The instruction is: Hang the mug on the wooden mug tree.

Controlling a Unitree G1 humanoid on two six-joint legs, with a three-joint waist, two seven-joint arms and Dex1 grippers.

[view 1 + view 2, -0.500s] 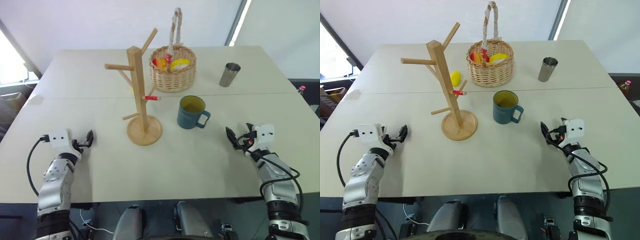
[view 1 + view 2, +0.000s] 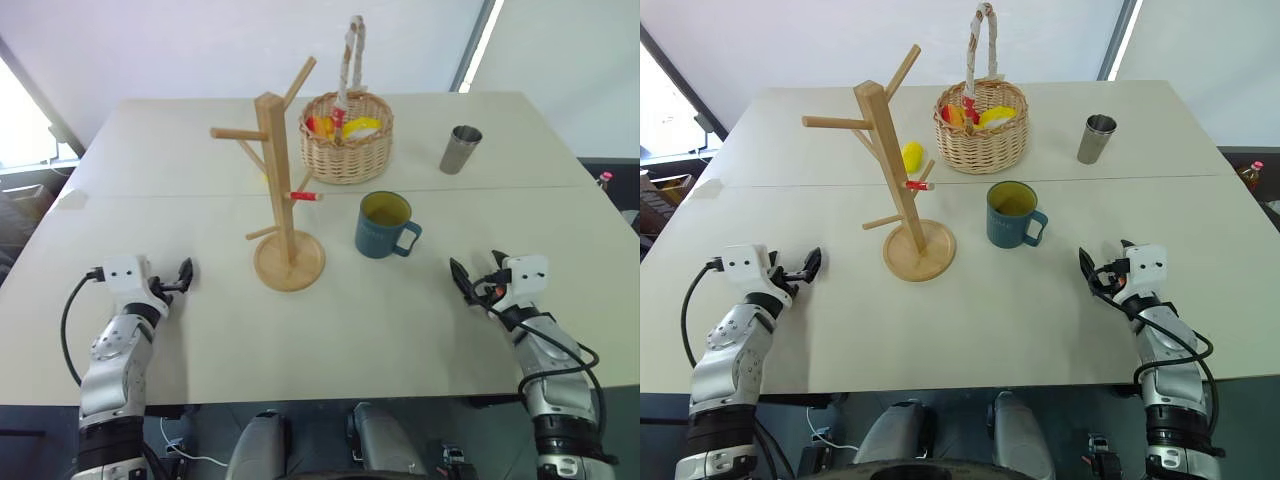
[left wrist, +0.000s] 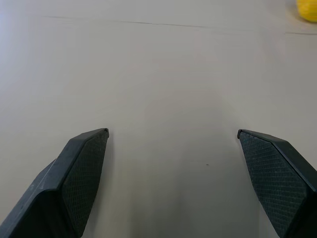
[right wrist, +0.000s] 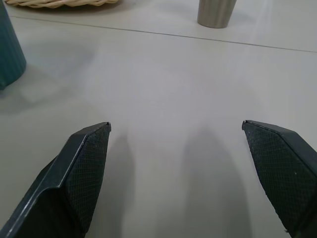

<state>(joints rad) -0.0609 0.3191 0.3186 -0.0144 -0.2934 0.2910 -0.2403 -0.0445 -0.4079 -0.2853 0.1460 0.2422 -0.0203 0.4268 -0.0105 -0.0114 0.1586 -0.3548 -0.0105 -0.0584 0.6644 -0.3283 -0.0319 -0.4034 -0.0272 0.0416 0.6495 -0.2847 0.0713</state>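
Observation:
I will next take hold of the mug by its loop handle [image 2: 410, 238] with my right gripper, and then I can hang the mug on the wooden mug tree [image 2: 276, 170].
The dark teal mug [image 2: 383, 225] with a yellow inside stands upright mid-table, its handle turned toward my right side. Just to its left stands the wooden mug tree [image 2: 276, 170] on its round base, one peg red-tipped, all pegs bare. My left gripper [image 2: 183, 274] hovers low over the table's near left, open and empty; its wrist view shows both fingers [image 3: 84, 168] wide apart over bare tabletop. My right gripper [image 2: 463, 281] sits at the near right, open and empty, a short way in front and to the right of the mug [image 4: 7, 54].
A wicker basket [image 2: 346, 140] holding red and yellow items stands behind the mug tree. A steel tumbler [image 2: 459, 149] is at the back right. A small yellow object [image 2: 911, 155] lies behind the tree. A seam crosses the table [image 2: 150, 230] from side to side.

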